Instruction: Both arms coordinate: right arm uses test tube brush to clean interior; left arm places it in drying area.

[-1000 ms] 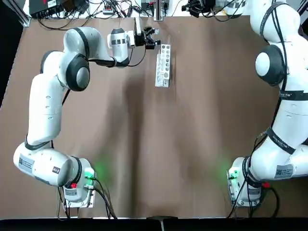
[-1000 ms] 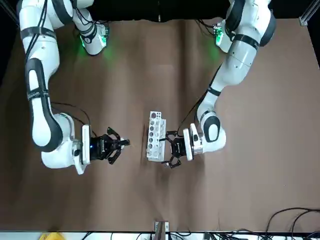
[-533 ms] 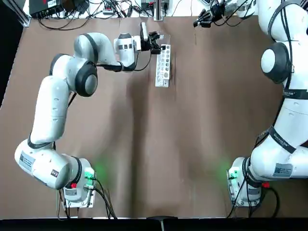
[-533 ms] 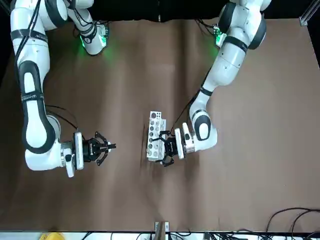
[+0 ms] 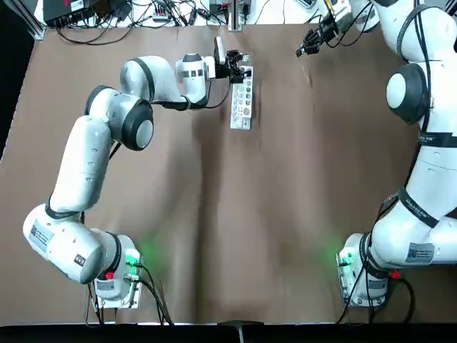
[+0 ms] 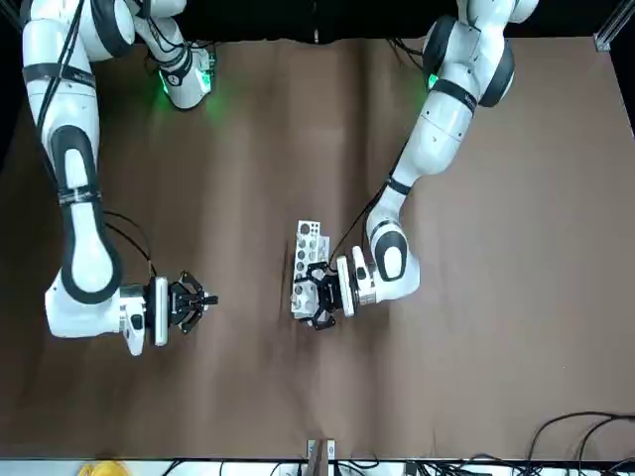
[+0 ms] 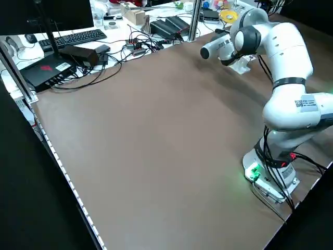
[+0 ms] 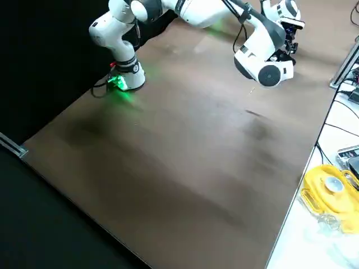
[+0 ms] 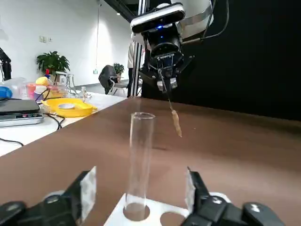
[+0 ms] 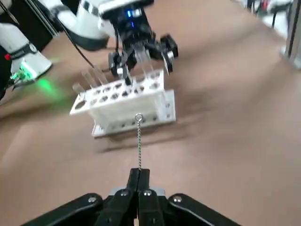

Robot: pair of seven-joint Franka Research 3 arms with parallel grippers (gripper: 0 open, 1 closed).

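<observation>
My left gripper grabs the clear test tube by the tube's bare side above the rack (image 9: 140, 167) next, since the rack closes around the tube's bottom.
The drying area, a white rack (image 5: 243, 96), lies at the far middle of the table. My left gripper (image 5: 236, 64) is at its far end, its fingers (image 9: 87, 192) open on either side of a clear glass tube (image 9: 140, 160) that stands upright in a rack hole. My right gripper (image 5: 311, 44) hovers to the right of the rack, apart from it, shut on the thin wire stem of the test tube brush (image 10: 138, 141). The brush hangs down toward the table and stays outside the tube. In the front view the right gripper (image 6: 194, 300) is well left of the rack (image 6: 309, 268).
The brown table (image 5: 235, 214) stretches wide between both arm bases. Cables and electronics (image 5: 107, 14) line the far edge, with a metal post (image 5: 234, 14) just behind the rack. A yellow object (image 8: 328, 190) sits off the table on the right side.
My left gripper has moved up to the rack's far end and now straddles the tube. My right gripper has drifted away from the rack, still carrying the brush.
</observation>
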